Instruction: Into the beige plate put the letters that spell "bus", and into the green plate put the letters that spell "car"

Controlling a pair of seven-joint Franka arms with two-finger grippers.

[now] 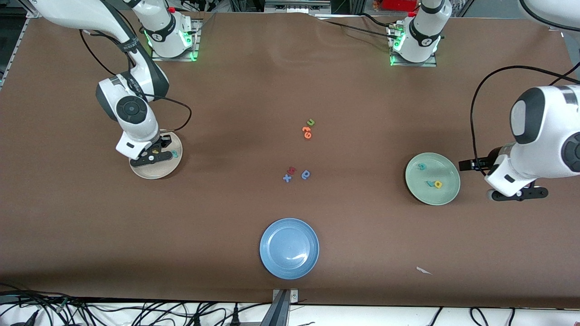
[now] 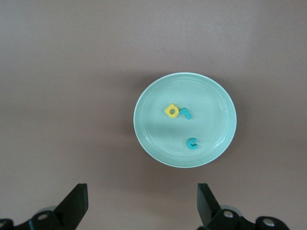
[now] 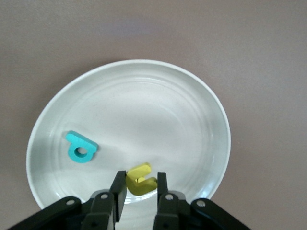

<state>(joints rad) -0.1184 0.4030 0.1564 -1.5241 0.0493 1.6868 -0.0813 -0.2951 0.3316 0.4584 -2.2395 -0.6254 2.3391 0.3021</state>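
My right gripper needs to release the yellow u, because the yellow u sits low inside the beige plate's rim in the right wrist view and would stay there.
My right gripper [image 1: 154,151] [image 3: 140,179] hangs low over the beige plate [image 1: 154,174] [image 3: 153,110], shut on a yellow u [image 3: 141,184] [image 1: 157,151]. A teal b [image 3: 80,147] [image 1: 174,154] lies flat in that plate. The green plate [image 1: 448,194] [image 2: 211,105] holds a teal c [image 1: 422,167] [image 2: 192,143], a teal r [image 1: 429,183] [image 2: 186,113] and a yellow a [image 1: 437,184] [image 2: 171,111]. Beside the green plate, toward the left arm's end of the table, my left gripper [image 1: 519,194] [image 2: 141,191] stands wide open over bare table with nothing between its fingers.
Mid-table lie a green u [image 1: 311,122] and orange letters [image 1: 306,132]. Nearer the camera are a blue x [image 1: 287,178], a red letter [image 1: 292,170] and a blue round letter [image 1: 306,174]. A blue plate [image 1: 272,267] sits near the front edge, and a white paper scrap [image 1: 423,270] lies beside it.
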